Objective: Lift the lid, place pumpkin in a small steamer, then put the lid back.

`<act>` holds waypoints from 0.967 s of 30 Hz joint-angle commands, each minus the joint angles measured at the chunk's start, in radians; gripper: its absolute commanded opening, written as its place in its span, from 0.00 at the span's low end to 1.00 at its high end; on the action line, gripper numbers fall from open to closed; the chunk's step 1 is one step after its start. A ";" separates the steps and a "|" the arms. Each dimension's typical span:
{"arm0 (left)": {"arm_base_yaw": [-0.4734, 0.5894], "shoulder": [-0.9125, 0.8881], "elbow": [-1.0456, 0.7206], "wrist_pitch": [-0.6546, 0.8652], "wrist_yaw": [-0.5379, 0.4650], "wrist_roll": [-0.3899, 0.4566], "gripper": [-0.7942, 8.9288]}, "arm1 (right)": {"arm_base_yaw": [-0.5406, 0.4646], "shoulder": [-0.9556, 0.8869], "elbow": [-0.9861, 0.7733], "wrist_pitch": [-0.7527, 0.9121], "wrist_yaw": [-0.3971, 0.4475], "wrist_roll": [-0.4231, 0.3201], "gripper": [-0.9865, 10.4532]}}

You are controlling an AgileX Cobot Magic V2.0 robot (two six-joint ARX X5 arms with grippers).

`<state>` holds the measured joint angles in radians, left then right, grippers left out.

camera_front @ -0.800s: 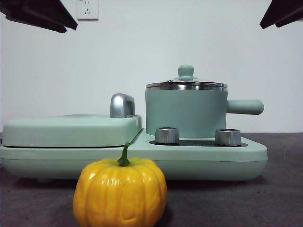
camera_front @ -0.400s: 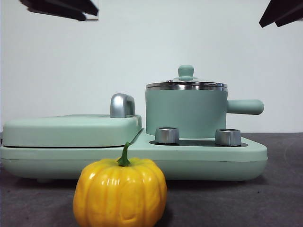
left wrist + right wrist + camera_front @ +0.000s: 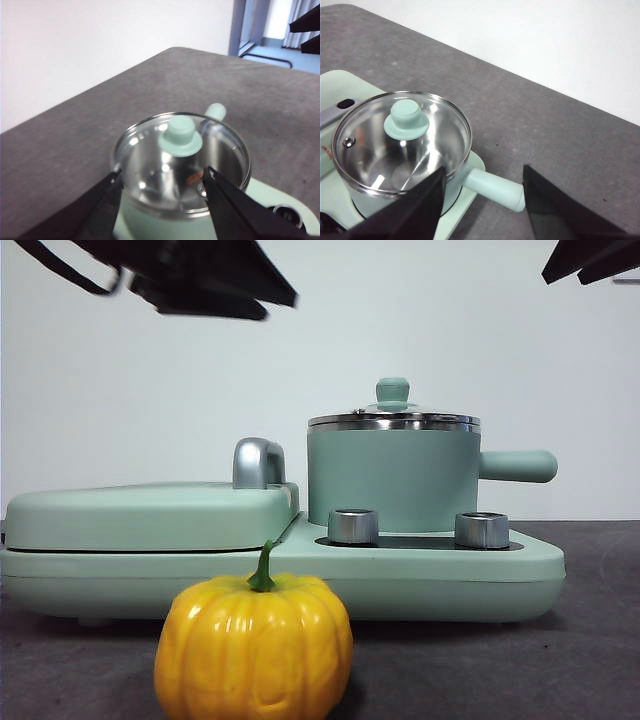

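My left gripper should next uncover the steamer (image 3: 392, 480) for the pumpkin, so it needs to grab the glass lid by its mint knob (image 3: 392, 392).
The yellow-orange pumpkin (image 3: 253, 645) with a green stem sits on the table at the front, close to the camera. Behind it the mint small steamer (image 3: 392, 480) stands on the base appliance, its straight handle (image 3: 518, 466) pointing right. The glass lid (image 3: 393, 420) with its mint knob (image 3: 392, 392) rests on the pot. My left gripper (image 3: 230, 295) hangs high at the upper left, open; in its wrist view the left gripper (image 3: 162, 180) is above and short of the lid (image 3: 150, 170). High at the top right corner waits my right gripper (image 3: 590, 260), also open and empty, looking down on the lid (image 3: 370, 155).
A wide flat mint base appliance (image 3: 450, 565) carries a closed griddle cover (image 3: 150, 515) with a steel handle (image 3: 258, 462) on the left. Two silver dials (image 3: 352, 526) (image 3: 481, 530) sit in front of the pot. The dark table (image 3: 590, 640) runs around it.
The left arm has swung rightward from the top left corner, toward the pot. The pumpkin, pot and lid have not moved; the right arm has barely shifted.
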<state>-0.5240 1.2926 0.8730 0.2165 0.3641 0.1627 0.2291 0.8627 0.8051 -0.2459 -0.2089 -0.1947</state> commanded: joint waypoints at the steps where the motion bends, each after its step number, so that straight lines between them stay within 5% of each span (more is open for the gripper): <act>1: -0.024 0.060 0.036 0.044 -0.005 -0.027 0.35 | 0.005 0.005 0.016 0.014 0.000 0.034 0.30; 29: -0.138 0.509 0.383 0.067 -0.026 -0.026 0.35 | 0.005 0.005 0.016 0.013 0.000 0.034 0.30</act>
<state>-0.6552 1.7775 1.2346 0.2733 0.3435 0.1410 0.2291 0.8627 0.8051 -0.2428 -0.2085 -0.1745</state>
